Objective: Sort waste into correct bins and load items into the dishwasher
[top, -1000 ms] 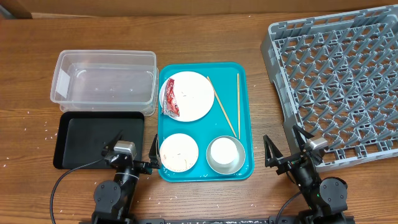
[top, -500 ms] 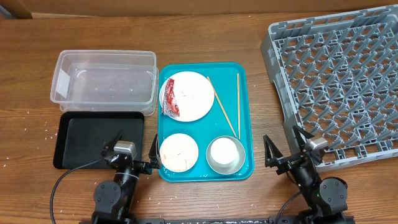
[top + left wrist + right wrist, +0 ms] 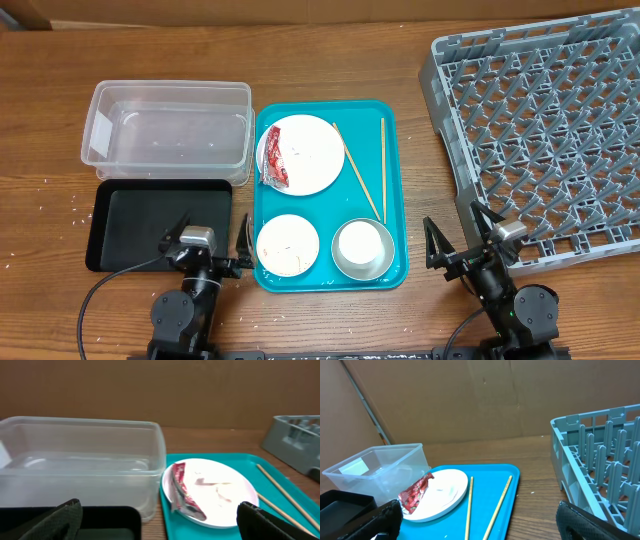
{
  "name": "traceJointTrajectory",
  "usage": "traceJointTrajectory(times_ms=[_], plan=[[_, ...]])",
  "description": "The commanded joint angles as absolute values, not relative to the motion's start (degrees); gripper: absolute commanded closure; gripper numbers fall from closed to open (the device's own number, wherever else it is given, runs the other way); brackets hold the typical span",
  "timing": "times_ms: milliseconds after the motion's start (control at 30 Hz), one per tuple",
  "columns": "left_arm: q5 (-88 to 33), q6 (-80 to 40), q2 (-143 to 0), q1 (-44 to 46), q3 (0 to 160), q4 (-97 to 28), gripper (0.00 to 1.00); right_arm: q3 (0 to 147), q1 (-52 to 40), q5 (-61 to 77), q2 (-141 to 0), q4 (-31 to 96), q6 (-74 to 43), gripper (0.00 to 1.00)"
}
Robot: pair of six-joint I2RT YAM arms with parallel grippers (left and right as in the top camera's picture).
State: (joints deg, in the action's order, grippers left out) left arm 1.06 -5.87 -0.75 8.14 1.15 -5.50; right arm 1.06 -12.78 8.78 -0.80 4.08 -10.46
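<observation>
The white cup should next be picked up by its rim [image 3: 347, 244] with the left gripper, so its body stays free for the handover to the right gripper.
A red wrapper [image 3: 273, 160] [image 3: 182, 492] [image 3: 415, 492] lies on the left edge of the large white plate [image 3: 305, 153]. Two chopsticks [image 3: 357, 172] [image 3: 469, 507], a small plate [image 3: 287, 243] and a steel bowl holding a white cup [image 3: 363, 248] share the teal tray [image 3: 395, 150]. The clear tub [image 3: 165, 125] and black tray [image 3: 160, 225] are to the left, the grey rack [image 3: 545, 130] to the right. My left gripper [image 3: 212, 243] [image 3: 160, 525] is open and empty beside the black tray. My right gripper [image 3: 463, 238] [image 3: 480, 525] is open and empty near the rack's front corner. A white paper wad shows on the large plate.
Loose white specks, maybe rice, lie on the wood left of the black tray [image 3: 70, 205]. A cardboard wall runs along the back of the table [image 3: 485, 400]. Bare wood lies between the teal tray and the rack [image 3: 430, 180].
My left wrist has shifted very slightly to the left. Nothing else has moved.
</observation>
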Motion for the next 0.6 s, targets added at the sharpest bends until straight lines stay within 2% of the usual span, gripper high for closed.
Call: traceJointTrajectory(times_ms=[0, 67, 133, 267, 333, 433, 567], plan=[[4.5, -4.7, -0.3, 7.7, 0.9, -5.1, 0.00, 0.5, -12.6, 8.9, -0.2, 3.9, -10.5, 0.00], [4.3, -4.8, -0.3, 7.7, 0.8, -5.1, 0.00, 0.5, -12.7, 9.8, -0.2, 3.9, -10.6, 0.00], [-0.7, -7.3, -0.3, 7.7, 0.9, -5.3, 0.00, 0.5, -12.7, 12.2, -0.2, 3.4, -10.6, 0.00], [-10.7, -20.9, -0.4, 8.1, 0.9, -2.9, 0.00, 1.0, -12.7, 20.1, -0.2, 3.5, -14.9, 0.00], [-16.7, -23.7, -0.4, 8.1, 1.2, 0.9, 0.00, 2.6, -12.7, 22.0, -0.2, 5.3, -18.1, 0.00], [-22.6, -24.7, -0.4, 8.1, 6.0, 2.0, 0.00, 11.5, -12.7, 22.6, -0.6, 15.1, -19.5, 0.00], [-22.3, -23.6, -3.1, 8.1, 16.7, -9.5, 0.00, 23.8, -12.7, 21.2, -5.4, 26.0, -18.6, 0.00]])
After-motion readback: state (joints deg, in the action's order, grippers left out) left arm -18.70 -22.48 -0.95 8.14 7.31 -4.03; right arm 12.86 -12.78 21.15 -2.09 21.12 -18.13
